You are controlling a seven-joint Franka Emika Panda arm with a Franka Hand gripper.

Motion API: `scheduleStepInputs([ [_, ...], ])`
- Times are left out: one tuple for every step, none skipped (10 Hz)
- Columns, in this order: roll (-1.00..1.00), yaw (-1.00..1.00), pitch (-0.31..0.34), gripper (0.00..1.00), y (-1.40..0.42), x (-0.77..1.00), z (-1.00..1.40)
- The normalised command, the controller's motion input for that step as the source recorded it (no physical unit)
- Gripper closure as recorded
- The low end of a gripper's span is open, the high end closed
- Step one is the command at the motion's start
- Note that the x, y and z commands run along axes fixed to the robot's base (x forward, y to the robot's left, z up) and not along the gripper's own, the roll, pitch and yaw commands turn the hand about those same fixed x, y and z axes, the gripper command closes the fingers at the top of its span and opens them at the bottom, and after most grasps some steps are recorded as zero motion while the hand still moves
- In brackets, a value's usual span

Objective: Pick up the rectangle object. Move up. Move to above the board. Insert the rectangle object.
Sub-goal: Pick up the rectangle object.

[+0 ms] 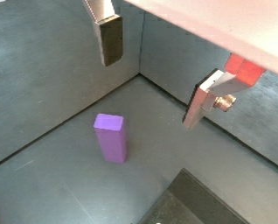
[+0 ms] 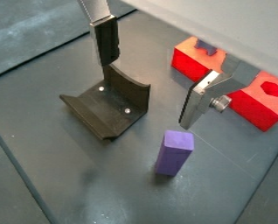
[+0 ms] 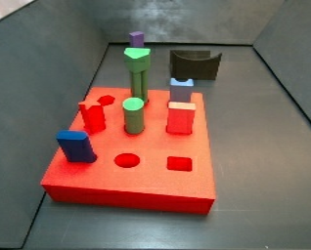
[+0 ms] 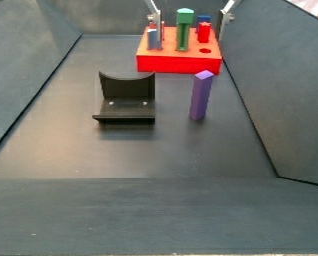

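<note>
I should pick up the purple bar next by its upper end (image 3: 136, 35) (image 1: 110, 123). Its lower end then stays free to go into the board's rectangular hole.
The rectangle object is a slim purple bar (image 4: 199, 95) standing upright on the grey floor between the fixture and the right wall. It shows in both wrist views (image 1: 110, 137) (image 2: 174, 151) and, far back behind a green peg, in a side view (image 3: 136, 39). The board (image 3: 152, 176) is a thick red slab with holes, also in a side view (image 4: 175, 62). My gripper (image 1: 153, 74) (image 2: 153, 74) is open and empty, above the bar and apart from it. Its fingers (image 4: 155, 12) reach in at the far end of a side view.
The fixture (image 4: 124, 98) (image 2: 107, 109) (image 3: 194, 64) stands beside the bar. The board holds two green pegs (image 3: 133, 115), a dark-blue block, a grey-blue block (image 3: 76, 145) and two red pieces (image 3: 181, 119). Grey walls (image 4: 255, 70) enclose the floor.
</note>
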Motion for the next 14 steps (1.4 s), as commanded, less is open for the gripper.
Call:
scheduleStepInputs([
  [-0.11, 0.07, 0.0, 0.0, 0.0, -0.07, -0.12],
  [0.0, 0.07, -0.083, 0.0, -0.23, -0.05, -0.2],
  [0.0, -1.0, 0.0, 0.0, -0.03, 0.0, -0.42],
  [0.04, -0.83, 0.006, 0.0, -0.22, -0.07, -0.23],
  [0.0, -0.95, 0.004, 0.0, -0.2, 0.0, -0.4],
  [0.0, -1.0, 0.0, 0.0, -0.03, 0.0, -0.52],
  [0.0, -1.0, 0.0, 0.0, -0.04, 0.0, -0.51],
  [0.0, -1.0, 0.0, 0.0, -0.06, 0.0, -0.48],
  [0.0, -1.0, 0.0, 0.0, -0.05, 0.0, -0.49],
  [0.0, -1.0, 0.0, 0.0, -0.03, 0.0, -0.47],
  [0.01, -0.92, 0.0, 0.0, -0.09, -0.1, -0.44],
  [-0.01, -0.48, 0.0, 0.0, -0.2, -0.53, -0.47],
  [-0.03, -0.04, 0.09, 0.0, 0.0, -0.09, -0.11],
  [0.0, -0.67, -0.029, 0.0, 0.03, -0.56, -0.21],
])
